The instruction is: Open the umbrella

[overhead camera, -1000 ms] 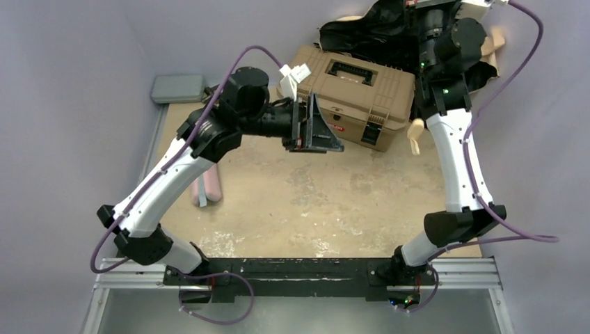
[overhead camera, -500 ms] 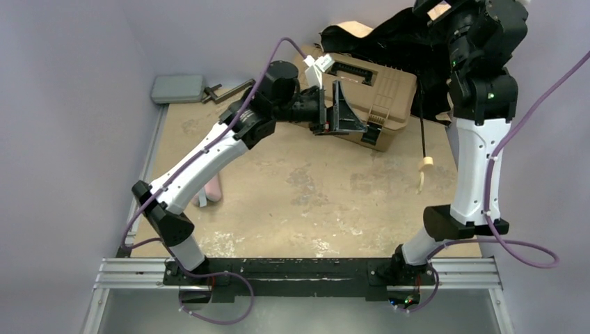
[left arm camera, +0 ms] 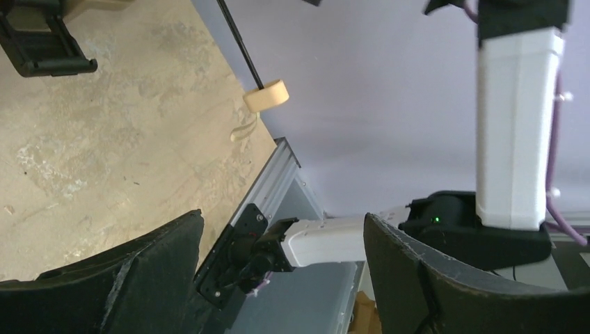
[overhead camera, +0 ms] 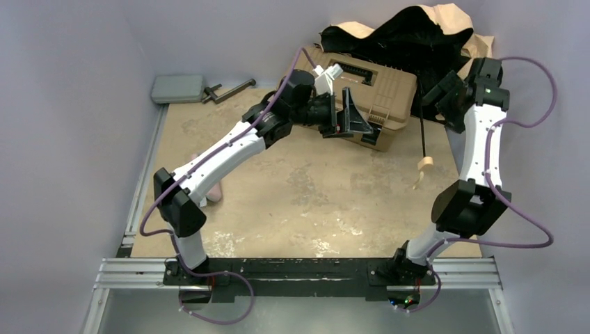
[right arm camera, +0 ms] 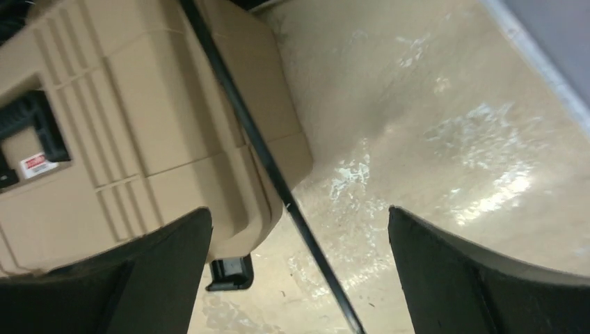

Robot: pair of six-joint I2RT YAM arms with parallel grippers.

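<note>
I will grab the umbrella's black stem between canopy and knob [overhead camera: 421, 115] [right arm camera: 300, 218] with my right gripper next, so the umbrella's stem on the canopy side stays free for my left gripper.
The umbrella [overhead camera: 410, 38] lies at the back right, its black-lined tan canopy slumped behind and over the toolbox. Its thin black shaft [overhead camera: 423, 132] runs toward me and ends in the cream knob [overhead camera: 424, 163], hanging just above the table. My right gripper [overhead camera: 435, 96] stands open beside the shaft's upper part. In the right wrist view the shaft [right arm camera: 243, 125] crosses between the spread fingers of the gripper [right arm camera: 299, 209] without touching them. My left gripper [overhead camera: 362, 120] hovers open over the toolbox's front, holding nothing. The left wrist view shows the gripper [left arm camera: 282, 216], with the knob [left arm camera: 266, 95] well beyond it.
A tan toolbox [overhead camera: 379, 80] stands at the back centre, seen also in the right wrist view [right arm camera: 125, 104]. A pink pouch [overhead camera: 212, 189] lies at the left, partly under my left arm. A grey box [overhead camera: 177, 88] and a black clamp [overhead camera: 229, 89] sit at the back left corner.
My right gripper opened, let go of the umbrella and dropped lower at the right. The shaft and knob have come down toward the table. My left arm reached farther back over the toolbox.
</note>
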